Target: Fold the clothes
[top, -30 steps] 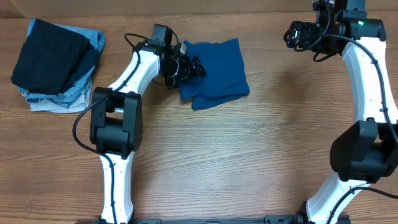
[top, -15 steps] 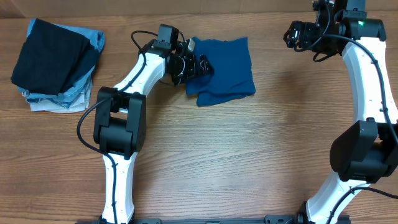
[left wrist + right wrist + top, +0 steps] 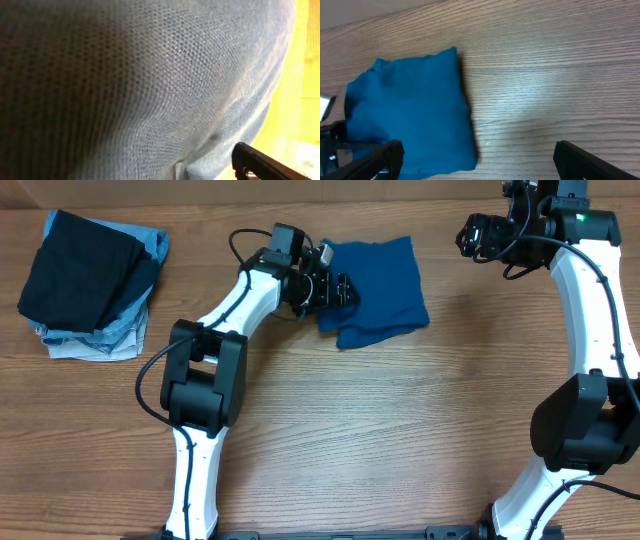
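Observation:
I will next take hold of the folded T-shirt [image 3: 385,285] with my left gripper by its bunched edge facing the stack [image 3: 332,297], then lay the T-shirt there still folded.
The clothes, a folded royal-blue T-shirt [image 3: 385,285], lie on the wooden table at the back centre. My left gripper [image 3: 335,288] is pressed against the shirt's left edge, open, with fabric bunched at its fingers. The left wrist view is filled with the shirt's weave [image 3: 125,85]; only one dark finger [image 3: 260,164] shows at the lower right. My right gripper [image 3: 478,235] hangs open at the back right, off the shirt. From its wrist view the shirt [image 3: 410,110] lies to the left, and the right gripper [image 3: 477,160] has nothing between its fingers.
A stack of a black garment [image 3: 85,270] on pale light-blue garments [image 3: 95,340] sits at the table's back left. Bare wood table [image 3: 400,430] stretches across the front and between the arms.
My left gripper has slid to the right along the table, and the blue shirt has shifted right with it. The right arm has not moved.

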Available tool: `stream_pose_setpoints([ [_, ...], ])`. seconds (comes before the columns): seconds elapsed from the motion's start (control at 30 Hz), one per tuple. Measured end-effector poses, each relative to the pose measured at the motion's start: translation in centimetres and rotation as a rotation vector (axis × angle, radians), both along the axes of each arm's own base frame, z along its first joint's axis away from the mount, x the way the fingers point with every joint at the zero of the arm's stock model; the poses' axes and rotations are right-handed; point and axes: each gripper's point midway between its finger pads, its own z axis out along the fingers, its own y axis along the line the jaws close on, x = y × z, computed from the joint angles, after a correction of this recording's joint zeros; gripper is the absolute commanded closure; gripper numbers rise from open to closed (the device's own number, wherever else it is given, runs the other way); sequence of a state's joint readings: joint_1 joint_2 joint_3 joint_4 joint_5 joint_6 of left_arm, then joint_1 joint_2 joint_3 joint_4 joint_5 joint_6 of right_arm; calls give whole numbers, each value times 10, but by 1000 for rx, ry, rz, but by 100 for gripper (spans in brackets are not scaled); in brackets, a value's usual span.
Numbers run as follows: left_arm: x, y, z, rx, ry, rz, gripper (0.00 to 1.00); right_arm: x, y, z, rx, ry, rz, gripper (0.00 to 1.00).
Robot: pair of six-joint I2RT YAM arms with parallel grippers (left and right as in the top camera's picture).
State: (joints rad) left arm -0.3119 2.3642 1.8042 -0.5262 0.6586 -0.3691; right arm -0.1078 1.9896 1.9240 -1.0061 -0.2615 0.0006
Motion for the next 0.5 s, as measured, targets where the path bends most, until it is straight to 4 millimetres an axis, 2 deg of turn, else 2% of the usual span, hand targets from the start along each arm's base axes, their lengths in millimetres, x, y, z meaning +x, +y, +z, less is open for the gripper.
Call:
stream_pose_setpoints([
  [0.03,-1,-1,-4,3,8,2,96,0,0,0,0,0,0,0],
  [0.13,-2,-1,-16,8,23,7,96,0,0,0,0,0,1,0],
  [0.3,-1,-2,-16,1,17,8,96,0,0,0,0,0,0,0],
  [0.37,-2,3,-17,1,38,15,96,0,0,0,0,0,0,0],
  [0.5,-8,25,-19,-16,111,28,96,0,0,0,0,0,0,0],
])
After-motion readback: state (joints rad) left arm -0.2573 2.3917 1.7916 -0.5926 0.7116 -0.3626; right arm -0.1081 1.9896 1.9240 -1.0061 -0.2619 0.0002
